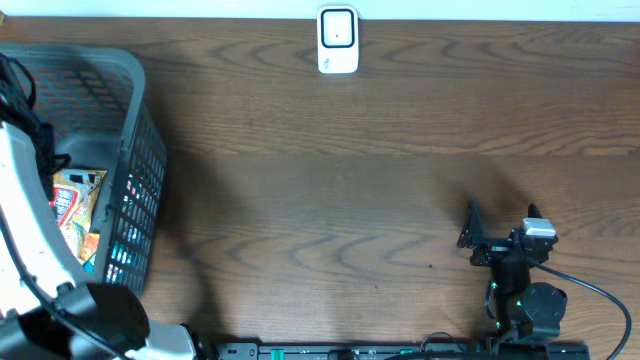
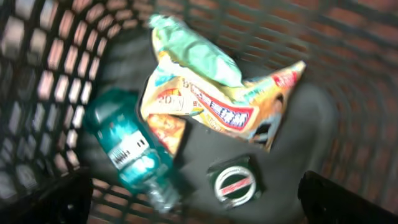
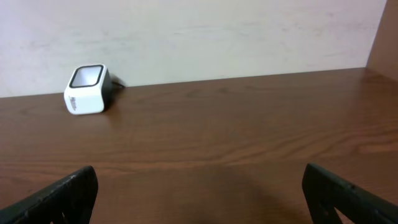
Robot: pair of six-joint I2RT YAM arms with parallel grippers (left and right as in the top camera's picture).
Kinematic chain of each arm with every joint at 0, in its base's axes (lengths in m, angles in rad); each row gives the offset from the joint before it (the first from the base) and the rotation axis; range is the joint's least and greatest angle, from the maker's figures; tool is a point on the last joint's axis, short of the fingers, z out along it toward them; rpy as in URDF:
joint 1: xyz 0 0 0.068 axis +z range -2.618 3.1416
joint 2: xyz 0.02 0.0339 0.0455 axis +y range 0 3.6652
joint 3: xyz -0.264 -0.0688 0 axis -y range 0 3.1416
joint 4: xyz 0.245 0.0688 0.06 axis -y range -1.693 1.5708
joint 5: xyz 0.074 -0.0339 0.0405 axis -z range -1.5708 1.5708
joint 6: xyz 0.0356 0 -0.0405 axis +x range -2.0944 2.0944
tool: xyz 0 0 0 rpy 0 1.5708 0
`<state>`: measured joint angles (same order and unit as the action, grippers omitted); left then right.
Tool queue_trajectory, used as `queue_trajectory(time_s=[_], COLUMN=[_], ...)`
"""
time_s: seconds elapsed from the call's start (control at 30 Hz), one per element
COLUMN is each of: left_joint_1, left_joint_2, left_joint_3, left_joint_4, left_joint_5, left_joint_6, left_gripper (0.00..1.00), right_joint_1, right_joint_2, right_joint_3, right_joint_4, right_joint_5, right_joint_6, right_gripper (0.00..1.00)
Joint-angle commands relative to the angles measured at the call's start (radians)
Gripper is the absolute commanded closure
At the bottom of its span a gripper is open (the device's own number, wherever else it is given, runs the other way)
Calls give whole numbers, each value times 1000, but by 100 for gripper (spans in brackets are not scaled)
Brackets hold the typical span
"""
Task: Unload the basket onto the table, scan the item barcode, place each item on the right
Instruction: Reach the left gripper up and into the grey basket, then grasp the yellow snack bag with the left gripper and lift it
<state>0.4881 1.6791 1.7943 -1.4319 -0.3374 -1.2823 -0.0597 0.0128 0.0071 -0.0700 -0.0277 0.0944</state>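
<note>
I should use my left gripper to pinch the yellow snack packet across its printed middle, so the packet's ends stay uncovered to scan the barcode.
A grey mesh basket (image 1: 135, 150) stands at the table's left edge, and my left arm reaches down into it. In the left wrist view my left gripper (image 2: 196, 205) hangs open above the basket floor, holding nothing. Below it lie a yellow snack packet (image 2: 214, 106), a pale green packet (image 2: 199, 53) on top of that one, a teal bottle (image 2: 127, 152) and a round tin with a red band (image 2: 234, 182). A white barcode scanner (image 1: 338, 40) stands at the table's far edge and also shows as the scanner (image 3: 87, 90). My right gripper (image 1: 500, 222) is open and empty near the front right.
The basket wall (image 2: 37, 74) rises close around my left gripper. Bare wooden table (image 1: 330, 200) lies between the basket, the scanner and my right gripper (image 3: 202, 199). A pale wall (image 3: 199, 37) stands behind the scanner.
</note>
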Motion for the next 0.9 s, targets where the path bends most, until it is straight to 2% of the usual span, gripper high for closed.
queue_trajectory(time_s=[0.0,0.17,0.5,0.6,0.73,0.87], left_joint_1=[1,12,108,132,141,141], left_joint_2=[45,97,158,175,224,300], left_joint_3=[-1,-37,-118,-149,-186,-192], left_joint_4=[3,15,118,171,295,306], left_joint_5=[-15,-15,-15,-10,50,82], left_joint_6=[-258,-406,-418,-409,-258,-252], left_gripper=[2,2,2,2,2,2], right_joint_1=[2,2,2,2,2,2], right_joint_2=[-4,-4,-4,-4,-4,-4], right_joint_3=[-2,-2,-2,-2,-2,-2], right_joint_4=[-3,-3,-3,-3,-3,-3], right_joint_5=[-1,-1,-1,-1,-1,-1], right_joint_6=[5,5,5,5,5,5], right_gripper=[1,1,1,1,1,1])
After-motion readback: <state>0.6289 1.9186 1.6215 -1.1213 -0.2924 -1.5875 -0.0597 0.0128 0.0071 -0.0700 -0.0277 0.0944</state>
